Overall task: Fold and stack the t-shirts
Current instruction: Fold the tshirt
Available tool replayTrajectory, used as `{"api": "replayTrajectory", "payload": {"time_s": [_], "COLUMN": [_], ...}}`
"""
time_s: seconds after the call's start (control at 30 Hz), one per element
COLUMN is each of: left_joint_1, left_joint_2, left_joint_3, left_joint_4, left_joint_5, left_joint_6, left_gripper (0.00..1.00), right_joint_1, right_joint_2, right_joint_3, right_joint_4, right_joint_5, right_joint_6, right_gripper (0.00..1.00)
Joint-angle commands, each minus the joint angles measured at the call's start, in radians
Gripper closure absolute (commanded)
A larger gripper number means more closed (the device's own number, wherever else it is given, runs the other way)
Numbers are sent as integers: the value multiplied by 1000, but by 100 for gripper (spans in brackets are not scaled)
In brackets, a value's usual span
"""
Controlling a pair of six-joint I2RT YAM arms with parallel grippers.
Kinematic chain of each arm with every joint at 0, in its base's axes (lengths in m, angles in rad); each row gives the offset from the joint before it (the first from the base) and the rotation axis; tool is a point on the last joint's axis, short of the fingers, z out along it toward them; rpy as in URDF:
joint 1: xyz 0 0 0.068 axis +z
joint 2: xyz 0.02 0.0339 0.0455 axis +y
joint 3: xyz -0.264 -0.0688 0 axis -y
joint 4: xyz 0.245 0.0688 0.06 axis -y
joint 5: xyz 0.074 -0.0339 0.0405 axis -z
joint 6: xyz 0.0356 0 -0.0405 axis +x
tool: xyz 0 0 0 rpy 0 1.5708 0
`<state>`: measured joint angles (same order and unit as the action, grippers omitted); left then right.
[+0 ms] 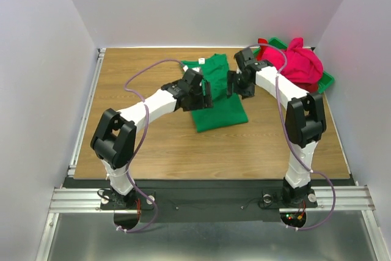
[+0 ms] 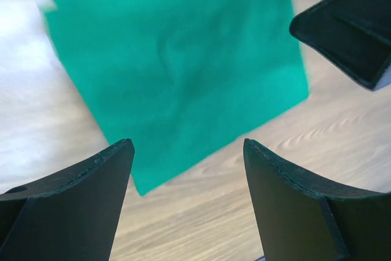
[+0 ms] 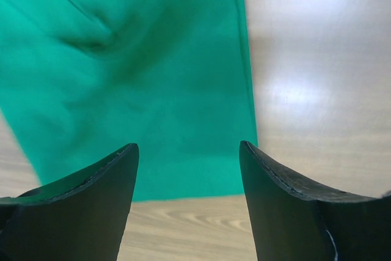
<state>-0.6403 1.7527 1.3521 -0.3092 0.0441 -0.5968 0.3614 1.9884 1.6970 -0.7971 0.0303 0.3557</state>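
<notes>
My right gripper grabs the green t-shirt's near corner on the bin side next, to fold that end of the t-shirt toward the label.
The kelly green t-shirt lies folded lengthwise on the wooden table; its white neck label is at the far end. It also shows in the left wrist view and in the right wrist view. My left gripper is open and empty above the shirt's left edge. My right gripper is open and empty above its right edge. The bright pink shirt lies bunched at the back right, with a bit of darker red cloth under it.
A rigid green plastic bin holds the pink and red cloth at the back right corner. White walls close in the table on three sides. A metal rail runs along the left edge.
</notes>
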Motion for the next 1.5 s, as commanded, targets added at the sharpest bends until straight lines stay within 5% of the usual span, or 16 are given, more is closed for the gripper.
{"api": "replayTrajectory", "payload": {"time_s": [0.0,0.53,1.13,1.47], "left_joint_1": [-10,-56,-64,-64], "left_joint_2": [-44,-105,-125,-111], "left_joint_3": [-93,-243,-272,-265], "left_joint_4": [-1,10,9,10], "left_joint_5": [-35,-36,-36,-36], "left_joint_6": [-32,-90,-100,-101], "left_gripper": [16,18,18,19], "right_joint_1": [4,-10,-73,-73], "right_joint_2": [-89,-232,-181,-177], "right_joint_3": [-112,-424,-517,-557], "right_joint_4": [21,125,230,237], "right_joint_5": [-21,22,-26,-69], "right_joint_6": [23,89,92,65], "right_gripper": [27,32,42,57]}}
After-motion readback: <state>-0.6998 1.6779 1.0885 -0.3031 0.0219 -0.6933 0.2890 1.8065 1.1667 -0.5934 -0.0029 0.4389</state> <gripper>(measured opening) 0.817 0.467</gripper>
